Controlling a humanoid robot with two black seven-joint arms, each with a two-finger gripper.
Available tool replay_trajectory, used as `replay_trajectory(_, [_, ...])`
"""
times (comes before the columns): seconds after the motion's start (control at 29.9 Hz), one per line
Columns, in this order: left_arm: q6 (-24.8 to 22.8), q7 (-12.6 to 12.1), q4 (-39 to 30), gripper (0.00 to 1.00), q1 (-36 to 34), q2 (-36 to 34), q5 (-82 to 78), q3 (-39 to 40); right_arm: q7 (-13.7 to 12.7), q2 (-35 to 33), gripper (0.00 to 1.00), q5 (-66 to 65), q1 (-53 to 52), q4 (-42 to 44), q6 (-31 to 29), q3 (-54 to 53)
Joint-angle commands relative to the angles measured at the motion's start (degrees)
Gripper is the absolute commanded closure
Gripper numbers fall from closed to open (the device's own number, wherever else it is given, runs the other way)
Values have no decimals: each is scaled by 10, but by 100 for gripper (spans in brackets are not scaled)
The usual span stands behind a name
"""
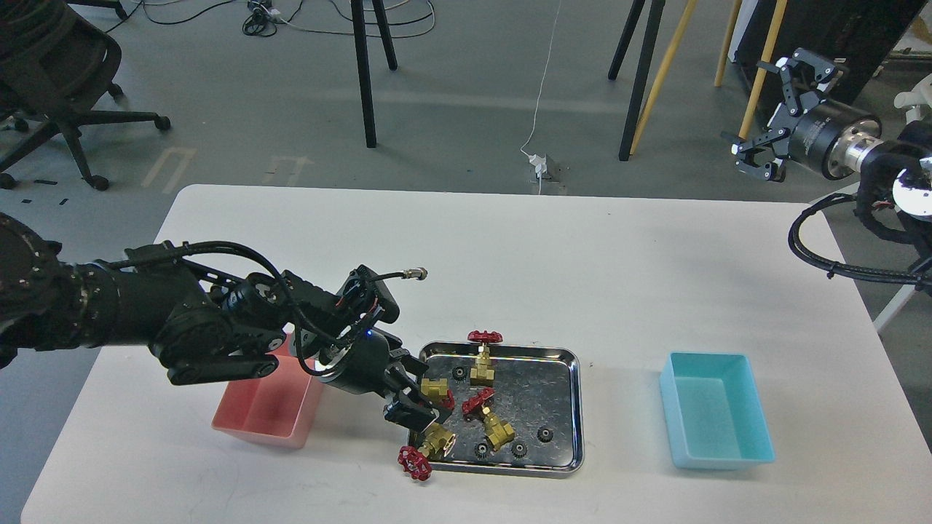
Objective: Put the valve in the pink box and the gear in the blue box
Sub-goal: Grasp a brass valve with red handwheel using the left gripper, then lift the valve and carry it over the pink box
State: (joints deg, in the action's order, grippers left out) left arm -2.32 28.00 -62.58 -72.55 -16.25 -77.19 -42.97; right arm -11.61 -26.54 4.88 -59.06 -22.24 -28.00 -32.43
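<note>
My left gripper grabs its brass body [433, 388] next, to put the valve in the pink box [247, 418].
Four brass valves with red handwheels lie in the steel tray [574, 407]. One valve [435, 389] sits at the tray's left side, and my left gripper [416, 397] is down at it, jaws apart on either side, hiding most of its handwheel. Another valve [437, 441] hangs its handwheel over the tray's front left edge. Two more valves [481, 367] [497, 431] lie farther in. Black gears [545, 434] [459, 373] [519, 449] are scattered in the tray. The pink box [247, 418] stands left of the tray, partly behind my left arm. The blue box [717, 421] stands to the right. My right gripper [773, 116] is open and empty, raised beyond the table's far right corner.
The white table [582, 276] carries the tray and both boxes along its front half. Tripod legs [364, 73] and an office chair [58, 87] stand on the floor behind. A black cable loop [823, 240] hangs from my right arm over the table's right edge.
</note>
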Motion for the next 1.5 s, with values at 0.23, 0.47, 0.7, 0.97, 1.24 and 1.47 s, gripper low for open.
replay_trajectory(0.23, [4, 0, 3, 28, 0, 2, 0, 4, 1, 0, 1, 0, 14, -1, 0, -1])
replay_trajectory(0.47, [12, 0, 4, 35, 0, 1, -1, 6, 2, -1, 1, 0, 15, -1, 0, -2])
replay_trajectory(0.7, [28, 0, 4, 49, 1, 0, -3, 6, 2, -1, 1, 1, 16, -1, 0, -2])
replay_trajectory(0.97, [29, 0, 3, 55, 2, -2, -12, 6, 2, -1, 1, 1, 20, -1, 0, -2])
replay_trajectory(1.24, [29, 0, 2, 61, 3, -4, -17, 5, 2, -2, 1, 2, 24, 0, 0, -2])
replay_trajectory(1.47, [29, 0, 2, 71, 4, -4, -21, 5, 3, -3, 1, 2, 27, -1, 0, -2])
